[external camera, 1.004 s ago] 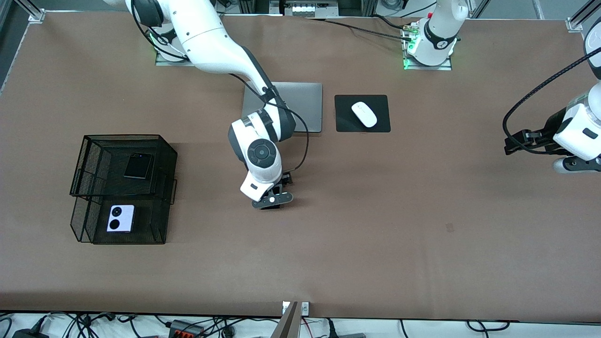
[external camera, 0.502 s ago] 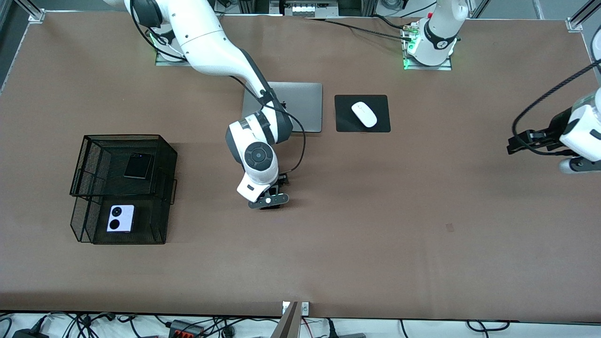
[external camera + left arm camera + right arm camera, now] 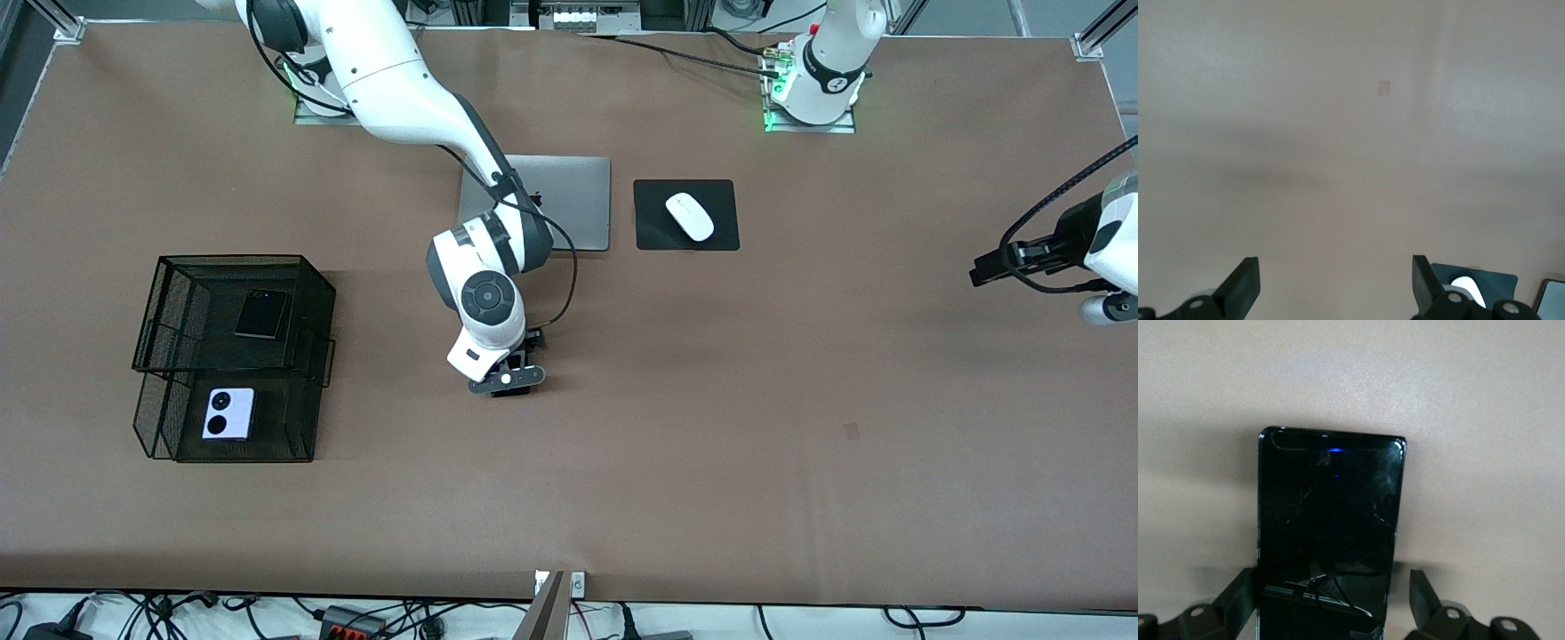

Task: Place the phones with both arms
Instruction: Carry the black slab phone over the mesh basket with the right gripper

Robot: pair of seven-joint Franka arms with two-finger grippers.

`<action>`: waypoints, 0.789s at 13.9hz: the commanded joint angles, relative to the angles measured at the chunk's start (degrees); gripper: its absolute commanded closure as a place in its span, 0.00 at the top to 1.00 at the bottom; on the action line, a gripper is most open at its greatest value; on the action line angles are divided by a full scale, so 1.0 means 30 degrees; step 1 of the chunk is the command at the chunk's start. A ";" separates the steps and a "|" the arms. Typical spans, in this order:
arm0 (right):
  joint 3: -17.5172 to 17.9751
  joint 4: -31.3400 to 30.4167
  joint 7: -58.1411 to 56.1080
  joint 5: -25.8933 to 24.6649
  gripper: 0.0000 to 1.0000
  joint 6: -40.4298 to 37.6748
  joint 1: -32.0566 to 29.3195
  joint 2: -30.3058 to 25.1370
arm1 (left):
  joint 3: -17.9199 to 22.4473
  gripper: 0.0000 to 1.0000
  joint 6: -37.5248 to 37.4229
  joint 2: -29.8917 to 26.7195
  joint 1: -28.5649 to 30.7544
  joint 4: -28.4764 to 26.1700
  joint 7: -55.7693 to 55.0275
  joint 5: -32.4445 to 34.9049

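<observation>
I should close my right gripper on the black phone, because the gripper's fingers are low beside the phone's long edges in the right wrist view.
The long black phone (image 3: 1328, 520) lies flat on the brown table. My right gripper (image 3: 1331, 577) is open and low over it, one finger on each side of the phone's long edges. In the front view this gripper (image 3: 507, 382) hides that phone. A small squarish black phone (image 3: 263, 314) lies in the upper tier of a black mesh basket (image 3: 307, 267). A lilac-white phone (image 3: 228, 413) with two black circles lies in the basket's lower tier. My left gripper (image 3: 978, 271) hangs open and empty over bare table at the left arm's end; its fingers (image 3: 1245, 277) are spread wide.
A silver laptop (image 3: 569, 200) lies shut near the robots' bases, partly under the right arm. Beside it a white mouse (image 3: 690, 215) rests on a black pad (image 3: 653, 227). The mesh basket stands toward the right arm's end of the table.
My left arm has drawn back toward its end of the table. My right gripper has shifted slightly toward the right arm's end, staying low over the long black phone.
</observation>
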 commanded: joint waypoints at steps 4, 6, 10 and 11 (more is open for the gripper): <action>0.0039 -0.0203 -0.0020 0.0893 1.00 0.0001 0.0003 -0.0011 | -0.0206 1.00 -0.0232 0.1102 0.0170 0.0718 -0.0247 -0.0226; 0.0039 -0.0232 -0.0078 0.0893 1.00 -0.0058 -0.0026 0.0048 | -0.0410 1.00 -0.0168 0.0958 -0.0064 0.0718 -0.0334 -0.0080; 0.0010 -0.0321 -0.0458 0.0893 0.48 -0.0058 -0.0026 -0.0097 | -0.1053 1.00 -0.1516 0.0459 -0.0094 0.1478 -0.0393 0.1529; -0.0019 -0.0262 -0.0546 0.0864 0.34 -0.0087 -0.0026 -0.0214 | -0.1172 1.00 -0.1458 0.0517 -0.0065 0.1508 -0.0393 0.1561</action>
